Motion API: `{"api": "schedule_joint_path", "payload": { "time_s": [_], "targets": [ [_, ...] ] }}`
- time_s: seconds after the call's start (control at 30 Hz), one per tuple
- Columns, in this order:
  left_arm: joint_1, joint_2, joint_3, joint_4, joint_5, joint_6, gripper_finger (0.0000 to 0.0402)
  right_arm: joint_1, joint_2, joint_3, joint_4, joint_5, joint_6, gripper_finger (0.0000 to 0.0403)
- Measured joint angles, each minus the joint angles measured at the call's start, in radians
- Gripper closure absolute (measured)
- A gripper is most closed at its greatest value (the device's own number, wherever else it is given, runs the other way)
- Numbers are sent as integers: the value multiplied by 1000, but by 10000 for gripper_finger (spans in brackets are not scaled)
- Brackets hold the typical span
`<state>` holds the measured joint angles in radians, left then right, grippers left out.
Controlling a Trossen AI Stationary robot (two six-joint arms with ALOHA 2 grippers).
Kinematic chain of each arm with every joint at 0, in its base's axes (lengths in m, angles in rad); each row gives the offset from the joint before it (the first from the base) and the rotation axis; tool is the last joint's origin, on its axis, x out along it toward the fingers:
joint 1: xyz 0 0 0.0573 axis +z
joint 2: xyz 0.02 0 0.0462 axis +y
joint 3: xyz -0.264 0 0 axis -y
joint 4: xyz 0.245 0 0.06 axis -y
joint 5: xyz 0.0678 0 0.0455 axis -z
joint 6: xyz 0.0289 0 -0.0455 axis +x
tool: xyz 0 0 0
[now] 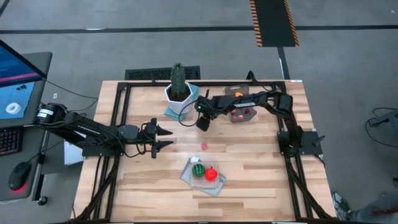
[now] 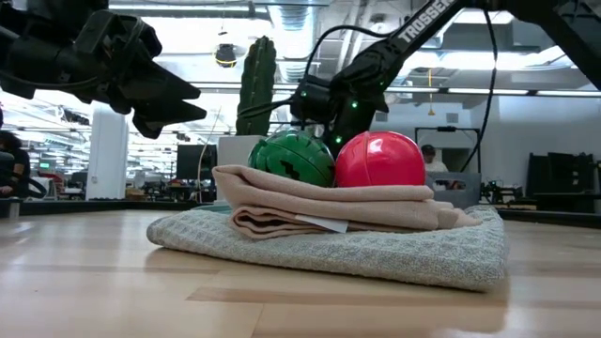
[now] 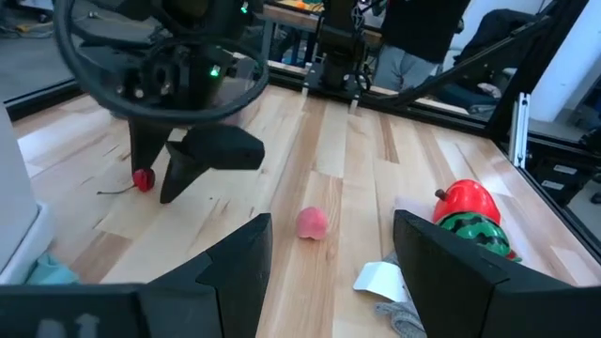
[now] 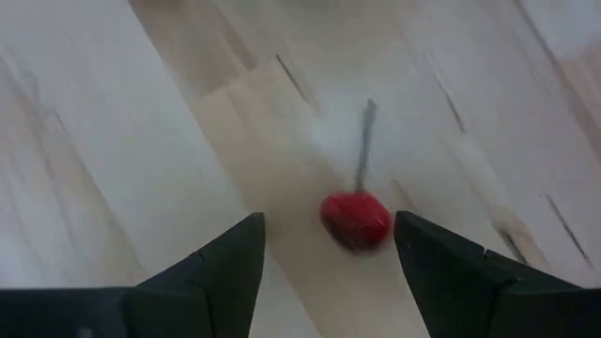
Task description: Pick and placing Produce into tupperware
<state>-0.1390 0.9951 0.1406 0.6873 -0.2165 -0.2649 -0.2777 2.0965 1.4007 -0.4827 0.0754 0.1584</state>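
The robot will next put the small cherry-like piece in the tupperware, and its right gripper will grab the small cherry-like piece's round red body (image 4: 357, 222) for that.
A small red cherry-like piece (image 4: 355, 221) with a thin stem lies on the wood. My right gripper (image 4: 329, 222) hangs open just above it, pointing steeply down, one finger on either side and neither touching. In the high view this gripper (image 1: 202, 122) is left of the tupperware (image 1: 242, 113), which holds reddish bits. A pink piece (image 1: 204, 146) lies loose mid-table. A green-striped ball (image 1: 198, 170) and a red ball (image 1: 211, 175) rest on a folded cloth (image 1: 214, 185). My left gripper (image 1: 168, 138) waits open at the centre left.
A cactus in a white pot (image 1: 179, 90) stands at the far edge, close to the left of my right gripper. An orange object (image 1: 235, 92) lies in the tub. Bare wood lies between the cloth and the tub. A monitor and mouse sit off the table's left.
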Motion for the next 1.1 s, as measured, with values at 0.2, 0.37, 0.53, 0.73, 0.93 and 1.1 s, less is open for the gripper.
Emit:
{"api": "schedule_joint_path", "payload": {
  "time_s": [0.2, 0.37, 0.53, 0.73, 0.93, 1.1],
  "targets": [
    [-15, 0, 0, 0, -3, 0, 189, 9, 14, 2, 26, 6, -13, 147],
    [-24, 0, 0, -1, -7, 2, 189, 15, 19, 1, 65, 6, -25, 171],
    [-24, 0, 0, -5, -7, 1, 189, 15, 19, 0, 69, 4, -21, 216],
    [-24, 0, 0, -8, -7, 0, 189, 16, 19, 0, 73, 3, -20, 301],
    [-24, 0, 0, -8, -7, -4, 189, 29, 17, 0, 70, 9, -19, 346],
    [-24, 0, 0, -8, -8, -4, 189, 58, -5, -3, 28, 2, -5, 327]
  ]
}}
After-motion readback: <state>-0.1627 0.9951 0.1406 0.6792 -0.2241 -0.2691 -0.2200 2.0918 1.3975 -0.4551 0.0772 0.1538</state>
